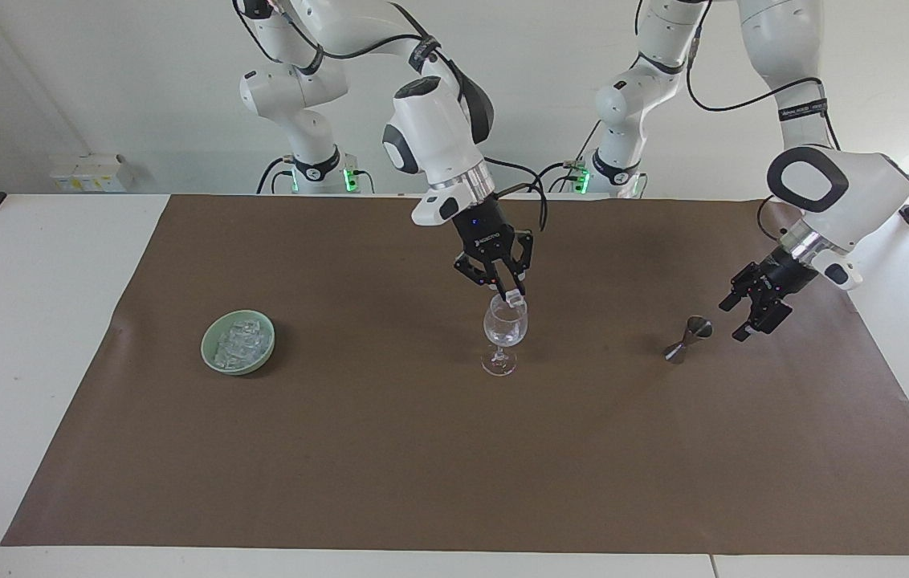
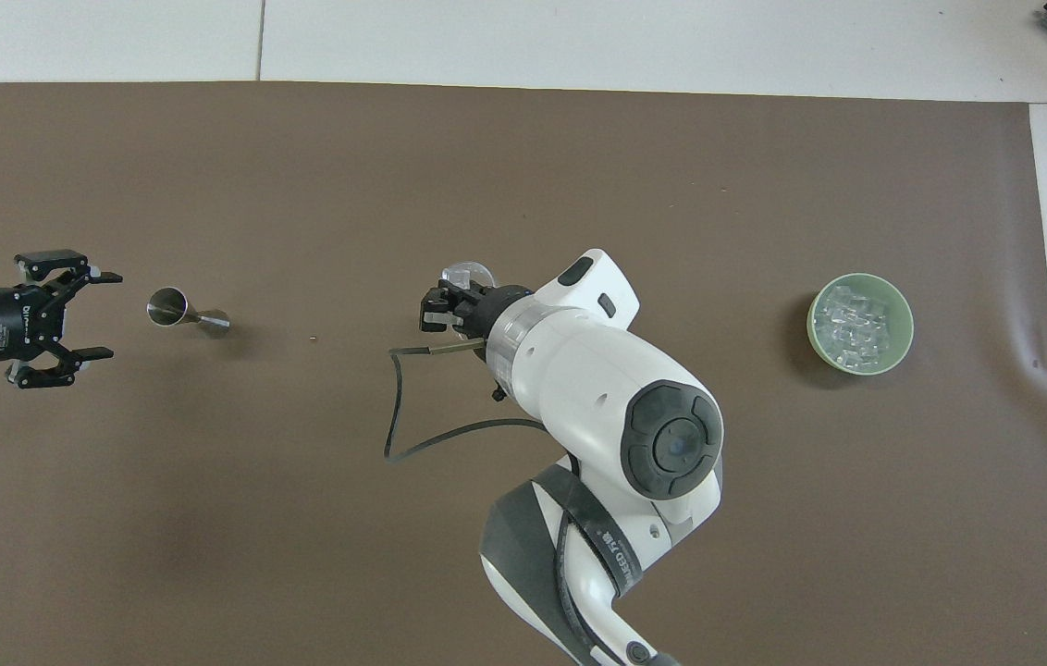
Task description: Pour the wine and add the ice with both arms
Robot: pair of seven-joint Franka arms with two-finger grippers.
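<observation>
The ice chunk is over the wine glass, inside the glass's rim, and would rest in the glass, so it is now time for my right gripper to open.
A clear wine glass stands on the middle of the brown mat; its rim shows in the overhead view. My right gripper hangs just over the rim, shut on a small clear ice chunk; from above the gripper covers most of the glass. The rest of the ice lies heaped in a pale green bowl toward the right arm's end, also seen from above. My left gripper is open and empty, beside a small metal jigger and apart from it; the overhead view shows both the gripper and the jigger.
A brown mat covers most of the white table. The right arm's bulky wrist and elbow rise over the mat between the glass and the robots. A black cable loops from the right wrist.
</observation>
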